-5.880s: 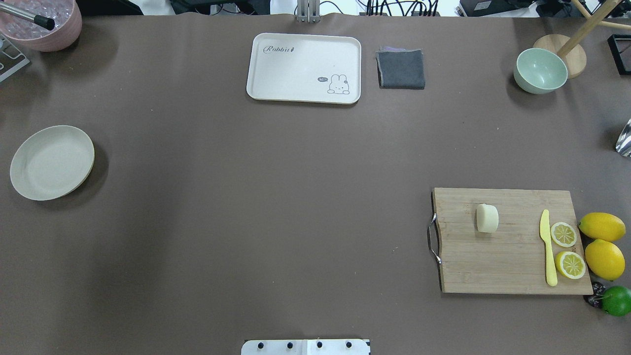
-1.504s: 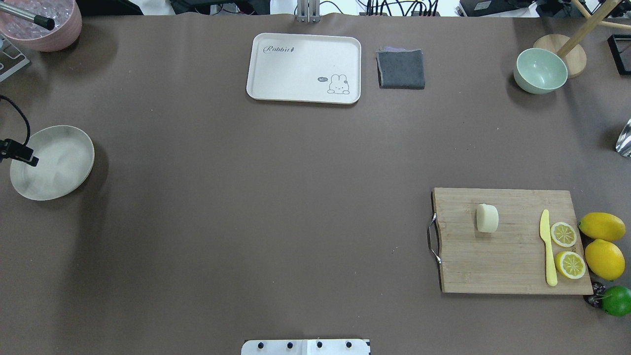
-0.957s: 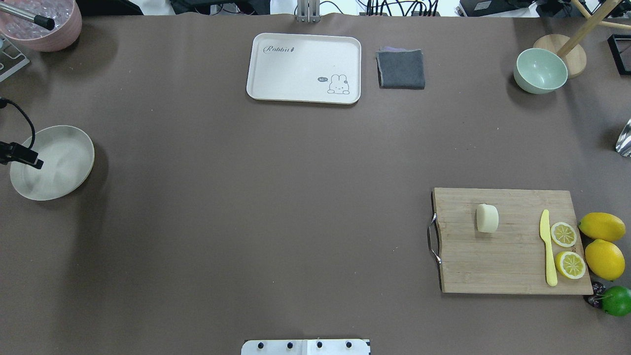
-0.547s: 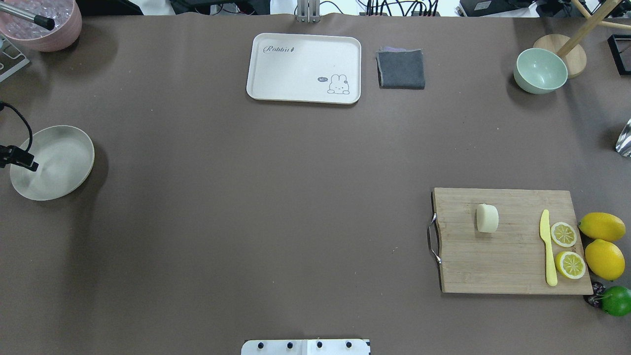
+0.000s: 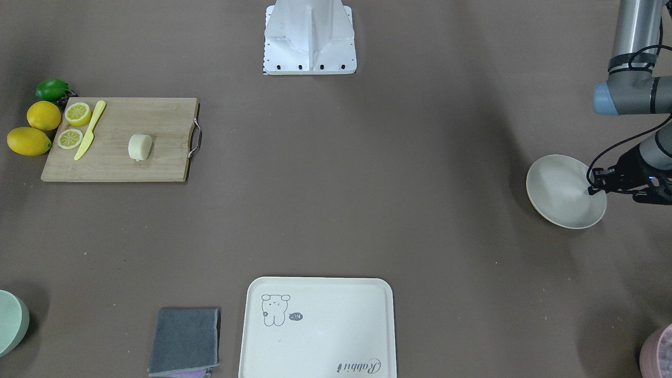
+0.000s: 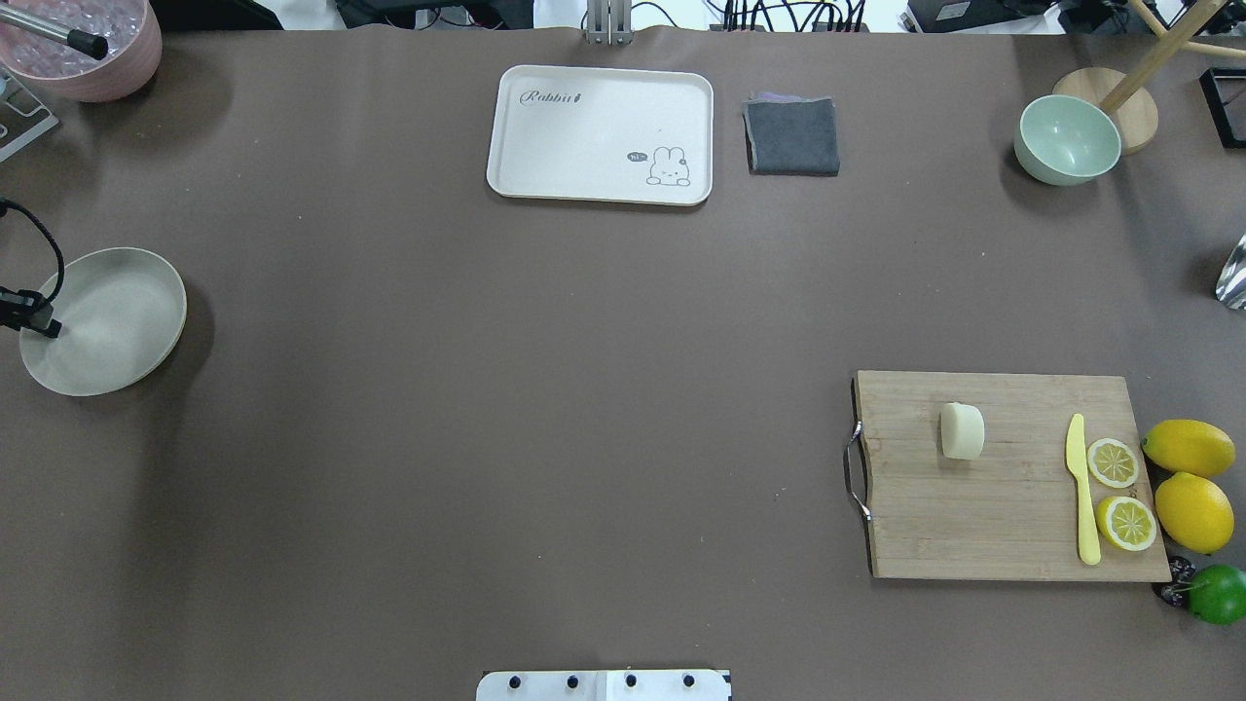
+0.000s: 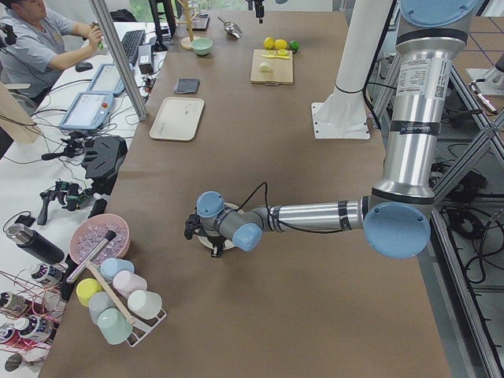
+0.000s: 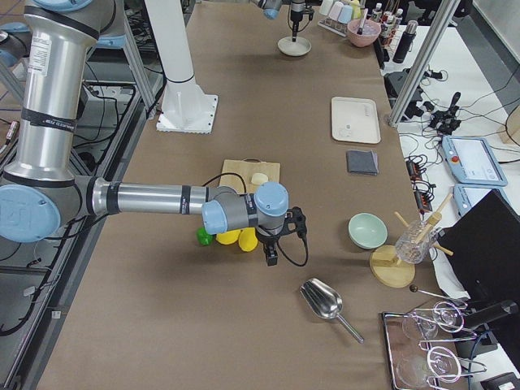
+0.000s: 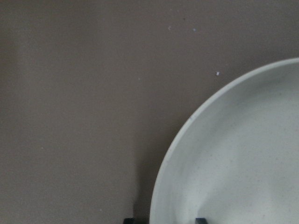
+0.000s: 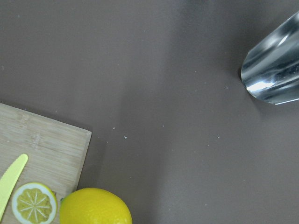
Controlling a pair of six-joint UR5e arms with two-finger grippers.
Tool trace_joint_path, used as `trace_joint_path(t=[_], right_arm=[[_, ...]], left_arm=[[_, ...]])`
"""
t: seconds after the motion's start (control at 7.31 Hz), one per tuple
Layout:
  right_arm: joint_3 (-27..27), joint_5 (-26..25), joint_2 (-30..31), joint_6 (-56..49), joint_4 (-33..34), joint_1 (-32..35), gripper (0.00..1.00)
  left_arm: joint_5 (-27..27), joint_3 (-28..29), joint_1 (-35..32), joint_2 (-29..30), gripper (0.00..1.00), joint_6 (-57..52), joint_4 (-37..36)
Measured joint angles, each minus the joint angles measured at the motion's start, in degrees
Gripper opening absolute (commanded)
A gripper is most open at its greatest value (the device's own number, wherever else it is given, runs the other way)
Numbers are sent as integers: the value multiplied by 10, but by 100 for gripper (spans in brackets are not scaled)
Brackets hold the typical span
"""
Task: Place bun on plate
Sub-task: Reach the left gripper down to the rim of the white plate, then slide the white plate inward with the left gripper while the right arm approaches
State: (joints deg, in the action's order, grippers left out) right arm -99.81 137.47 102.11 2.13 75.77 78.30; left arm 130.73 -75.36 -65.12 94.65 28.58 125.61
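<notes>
My left gripper grabs the plate by its thin raised rim next, since the plate spreads far wider than my open fingers.
The bun point(image 6: 962, 431) is a pale cream block lying on a wooden cutting board point(image 6: 1003, 516) at the right; it also shows in the front view point(image 5: 139, 146). The plate point(image 6: 117, 321) sits at the table's far left, round and off-white. My left gripper point(image 6: 41, 325) hangs at the plate's outer rim point(image 5: 562, 194). In the left wrist view the left gripper point(image 9: 164, 220) is closing, one fingertip point(image 9: 128, 220) outside the rim and the other inside. My right gripper point(image 8: 270, 257) shows in both side views, near the lemons; I cannot tell its state.
A yellow knife point(image 6: 1081, 487), two lemon slices point(image 6: 1113, 462), two lemons point(image 6: 1190, 448) and a lime point(image 6: 1217, 594) are at the board's right end. A rabbit tray point(image 6: 599, 131), grey cloth point(image 6: 791, 136), green bowl point(image 6: 1066, 139) and pink bowl point(image 6: 88, 49) line the far edge. A metal scoop point(image 10: 275, 70) lies right.
The left gripper came in from the left edge over the plate's rim, then came down and is now closing there. The plate and the bun have not moved.
</notes>
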Motion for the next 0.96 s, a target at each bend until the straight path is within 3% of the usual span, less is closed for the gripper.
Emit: trace_joint_path(t=[0.41, 0.68, 0.96], right_arm=[[-48, 11, -5, 76, -10, -32, 100], [-82, 5, -39, 183, -14, -88, 100], [-94, -1, -87, 284, -16, -153, 100]], left_arm=[[31, -113, 9, 13, 0, 112, -44], [35, -194, 66, 29, 0, 225, -55], [18, -223, 148, 93, 0, 374, -57]])
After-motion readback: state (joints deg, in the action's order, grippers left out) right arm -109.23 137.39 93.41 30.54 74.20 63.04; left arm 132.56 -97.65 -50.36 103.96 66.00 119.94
